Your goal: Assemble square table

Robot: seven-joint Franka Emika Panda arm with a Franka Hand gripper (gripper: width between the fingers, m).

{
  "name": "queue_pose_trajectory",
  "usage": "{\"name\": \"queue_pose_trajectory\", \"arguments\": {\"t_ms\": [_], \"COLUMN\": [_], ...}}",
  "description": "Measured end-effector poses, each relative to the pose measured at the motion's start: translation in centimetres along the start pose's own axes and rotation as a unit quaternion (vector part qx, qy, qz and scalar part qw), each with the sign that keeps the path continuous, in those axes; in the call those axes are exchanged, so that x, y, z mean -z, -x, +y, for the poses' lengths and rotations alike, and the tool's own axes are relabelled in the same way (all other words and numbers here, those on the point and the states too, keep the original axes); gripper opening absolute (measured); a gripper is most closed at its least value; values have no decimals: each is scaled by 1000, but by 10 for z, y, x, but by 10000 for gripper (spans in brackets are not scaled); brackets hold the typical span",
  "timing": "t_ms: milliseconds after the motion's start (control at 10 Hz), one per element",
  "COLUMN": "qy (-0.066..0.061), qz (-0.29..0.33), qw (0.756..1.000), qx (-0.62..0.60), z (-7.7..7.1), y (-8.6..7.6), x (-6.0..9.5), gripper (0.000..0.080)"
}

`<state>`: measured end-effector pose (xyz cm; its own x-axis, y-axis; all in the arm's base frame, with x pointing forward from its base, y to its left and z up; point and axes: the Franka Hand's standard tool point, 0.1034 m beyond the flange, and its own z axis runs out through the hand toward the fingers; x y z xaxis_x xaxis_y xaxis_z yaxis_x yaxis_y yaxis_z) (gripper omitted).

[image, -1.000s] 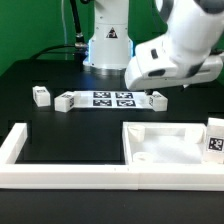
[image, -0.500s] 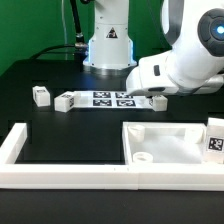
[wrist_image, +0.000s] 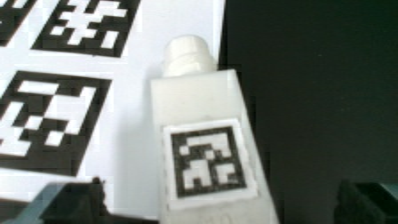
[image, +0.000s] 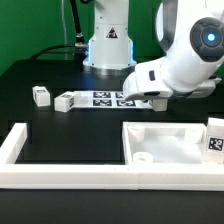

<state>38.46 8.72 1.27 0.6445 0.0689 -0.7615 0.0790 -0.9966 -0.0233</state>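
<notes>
The tagged white leg block has my gripper's fingers on either side of it, so my gripper should close now. Closing now would hold the block.
A white leg block (wrist_image: 205, 130) with a black-and-white tag lies partly on the marker board (wrist_image: 71, 70), its round peg end pointing away from the hand. My gripper (wrist_image: 214, 205) is open and low over it, with one dark fingertip (wrist_image: 63, 203) on each side and not touching. In the exterior view the gripper (image: 152, 100) hangs at the right end of the marker board (image: 105, 98) and partly hides that leg. Two more leg blocks (image: 41, 95) (image: 66, 101) lie at the board's left end. The square tabletop (image: 128, 140) with raised rim sits at the front right.
A long white bar frame (image: 60, 176) runs along the front edge and up the exterior view's left. A tagged white piece (image: 215, 138) stands at the tabletop's right edge. The robot's base (image: 108, 45) is behind the marker board.
The arm has come down and shifted slightly to the exterior view's left, and the hand now covers the leg at the marker board's right end. The jaws stay open.
</notes>
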Motion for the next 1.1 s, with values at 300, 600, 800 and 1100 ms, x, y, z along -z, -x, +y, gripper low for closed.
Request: {"name": "queue_pose_trajectory", "arguments": {"t_ms": [300,600,800,1100], "qy": [-1,-2,-2,-13], "qz": [-1,-1,-1,3], "qw": [1000,1000,1000,1000], "qx": [-1,-2,-2,-6], "z": [1,2,2,8], "y": [0,0,0,2], "x": [-1,-1,0,38], "gripper": [469,288,288,288]}}
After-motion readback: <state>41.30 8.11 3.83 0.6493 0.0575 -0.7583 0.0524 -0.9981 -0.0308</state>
